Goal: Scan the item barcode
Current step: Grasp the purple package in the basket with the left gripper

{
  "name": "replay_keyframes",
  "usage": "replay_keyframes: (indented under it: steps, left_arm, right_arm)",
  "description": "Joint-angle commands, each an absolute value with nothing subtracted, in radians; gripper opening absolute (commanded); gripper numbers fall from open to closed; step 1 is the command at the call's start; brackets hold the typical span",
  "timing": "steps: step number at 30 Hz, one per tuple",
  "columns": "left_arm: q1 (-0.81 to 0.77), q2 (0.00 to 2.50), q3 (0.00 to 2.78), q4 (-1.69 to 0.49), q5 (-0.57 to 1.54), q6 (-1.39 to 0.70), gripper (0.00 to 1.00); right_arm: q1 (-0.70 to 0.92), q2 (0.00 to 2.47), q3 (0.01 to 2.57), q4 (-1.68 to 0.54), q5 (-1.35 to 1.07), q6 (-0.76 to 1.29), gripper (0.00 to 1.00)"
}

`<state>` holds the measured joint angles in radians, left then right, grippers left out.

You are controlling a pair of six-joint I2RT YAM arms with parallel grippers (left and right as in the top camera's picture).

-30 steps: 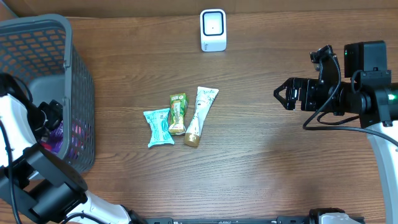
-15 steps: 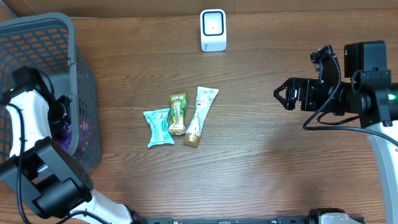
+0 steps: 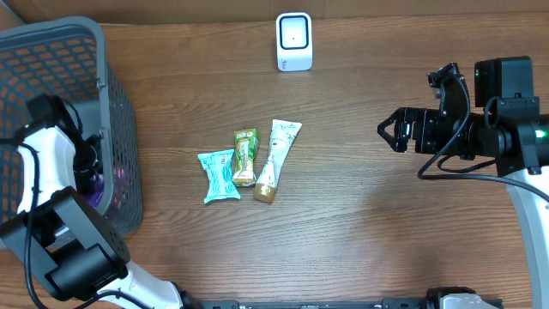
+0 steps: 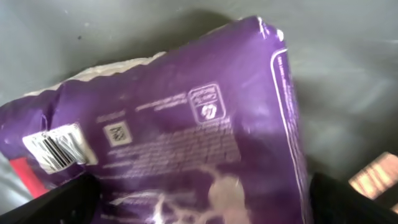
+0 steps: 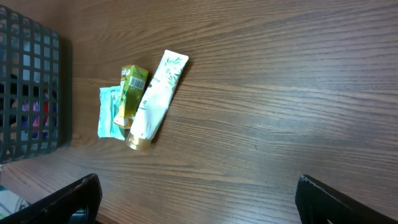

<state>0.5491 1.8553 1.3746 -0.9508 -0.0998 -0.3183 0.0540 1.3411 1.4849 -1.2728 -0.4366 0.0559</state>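
Observation:
The purple packet [image 4: 186,124] has a white barcode label that must stay uncovered to scan. My left gripper should grab the packet across its middle next.
My left gripper [image 3: 86,167] is down inside the grey basket [image 3: 51,30], open. Its two dark fingers stand wide apart at the bottom corners of the left wrist view. Right below them a purple packet [image 4: 186,124] lies on the basket floor, and a white barcode label [image 4: 55,148] shows near its left end. The fingers are either side of the packet, not closed on it. A little purple [image 3: 116,182] shows through the mesh from overhead. The white scanner [image 3: 293,41] stands at the table's far edge. At the right, my right gripper [image 3: 395,133] hangs open over bare wood, holding nothing.
Three items lie together mid-table: a teal packet [image 3: 219,175], a green packet [image 3: 244,156] and a white tube [image 3: 276,160]. The right wrist view shows the tube [image 5: 155,99] and the basket wall [image 5: 28,93] at its left edge.
My left arm has moved down and further into the basket, and the basket's right wall has shifted slightly right. The right arm has not moved.

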Motion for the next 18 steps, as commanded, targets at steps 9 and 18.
replay_keyframes:
  steps: [9, 18]
  left_arm:
    - [0.543, 1.86, 1.271, -0.919, -0.085, -0.315, 0.97]
    - [0.544, 1.86, 1.275, -0.924, -0.086, -0.309, 0.08]
  right_arm:
    - [0.059, 1.338, 1.496, -1.262, -0.427, 0.056, 1.0]
    - [0.059, 1.338, 1.496, -1.262, -0.427, 0.056, 1.0]
